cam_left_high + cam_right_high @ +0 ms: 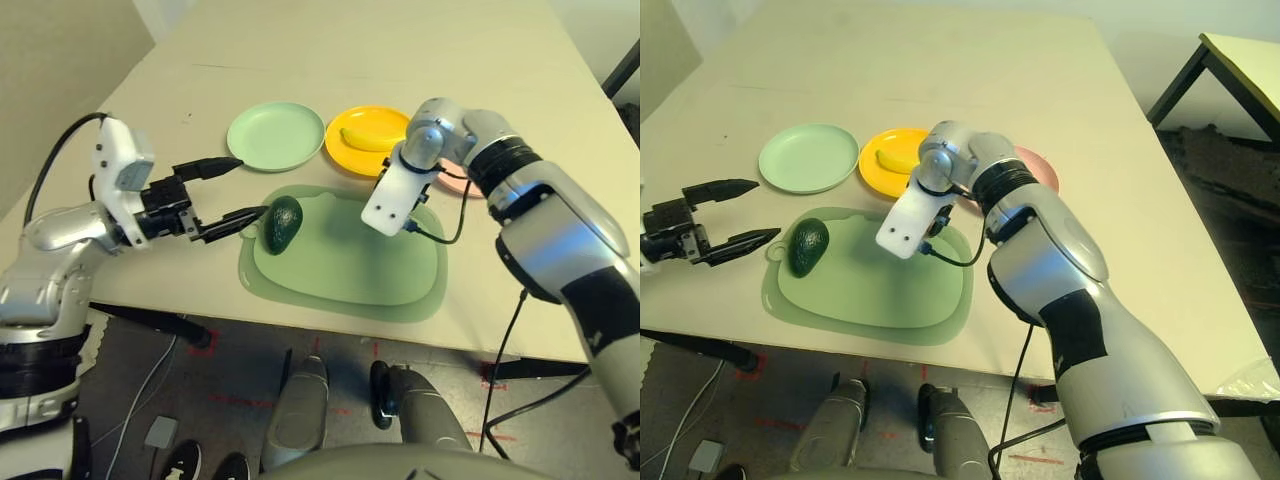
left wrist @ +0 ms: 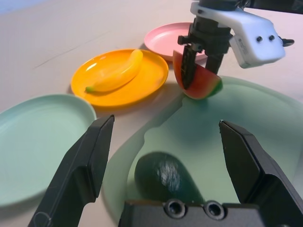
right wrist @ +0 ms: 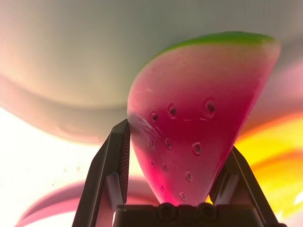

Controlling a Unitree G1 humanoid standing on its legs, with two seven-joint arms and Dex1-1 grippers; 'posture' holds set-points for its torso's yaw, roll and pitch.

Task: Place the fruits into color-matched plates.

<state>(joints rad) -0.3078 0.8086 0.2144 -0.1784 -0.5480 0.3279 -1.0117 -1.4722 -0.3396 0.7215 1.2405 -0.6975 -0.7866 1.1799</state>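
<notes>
The red watermelon wedge [image 3: 189, 118] is still short of the pink plate [image 3: 54, 204], so it is too early to open my right gripper. The wedge moves toward the plate next.
A dark green avocado [image 1: 283, 224] lies on the left part of the green cutting mat [image 1: 350, 260]. My left gripper [image 1: 252, 186] is open just left of it, both fingertips short of it, not touching. My right gripper [image 2: 199, 71] is shut on the red watermelon wedge [image 2: 199, 82], low over the mat's far edge. The yellow banana [image 1: 368, 138] lies in the yellow plate [image 1: 350, 158]. The mint green plate [image 1: 275, 136] is bare. The pink plate [image 2: 161, 40] sits just behind the right gripper, partly hidden by the arm.
The three plates stand in a row behind the mat, mint at the left, yellow in the middle, pink at the right. The table's near edge runs just in front of the mat. Bare tabletop lies beyond the plates.
</notes>
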